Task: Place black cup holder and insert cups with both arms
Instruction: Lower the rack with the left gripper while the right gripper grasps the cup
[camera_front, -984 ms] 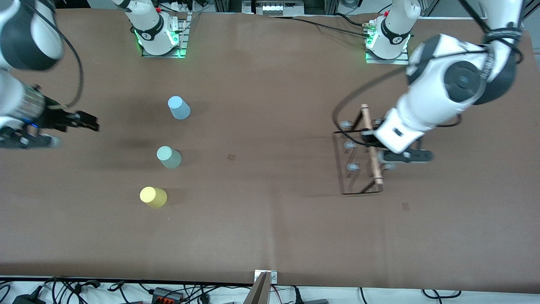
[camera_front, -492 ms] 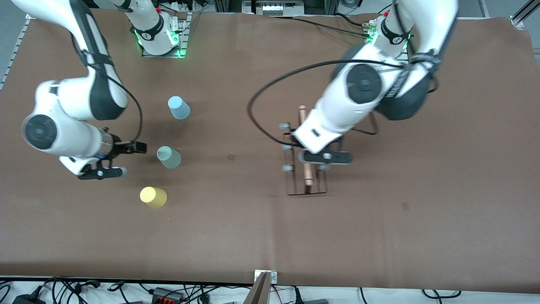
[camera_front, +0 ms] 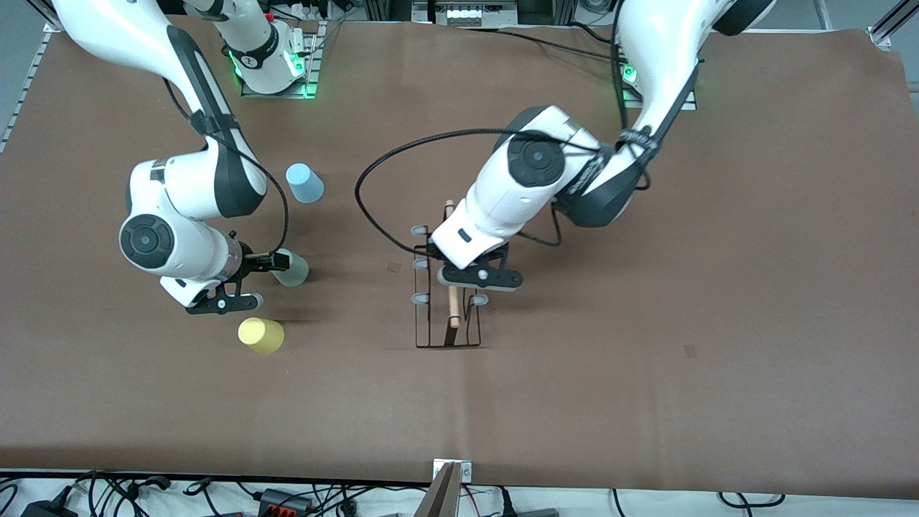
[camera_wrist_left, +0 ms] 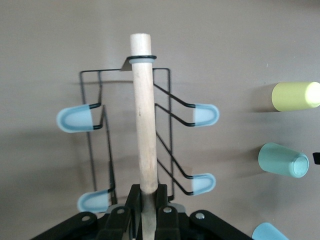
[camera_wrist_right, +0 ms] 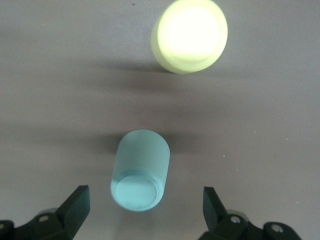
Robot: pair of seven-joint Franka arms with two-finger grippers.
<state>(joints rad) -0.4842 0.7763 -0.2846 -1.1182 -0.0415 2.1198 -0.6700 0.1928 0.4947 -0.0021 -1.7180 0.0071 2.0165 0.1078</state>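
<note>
Next, my right gripper grabs the pale green cup by its round side to insert it in the black cup holder.
The black cup holder is a thin wire rack with a light wooden handle and pale grey-tipped pegs, near the table's middle. My left gripper is shut on the handle; the left wrist view shows both fingers pressed on the rod. I cannot tell whether the rack's base touches the table. My right gripper is open, low beside the pale green cup. In the right wrist view the green cup stands just ahead of the spread fingers, untouched. The yellow cup stands nearer the camera, the light blue cup farther.
The brown table is bare toward the left arm's end. The three cups stand in a line toward the right arm's end. The left wrist view also shows the yellow cup, green cup and blue cup beside the rack.
My left arm has carried the rack from the left arm's end toward the table's middle. My right arm has swung in from the table's end to the green cup, fingers open.
</note>
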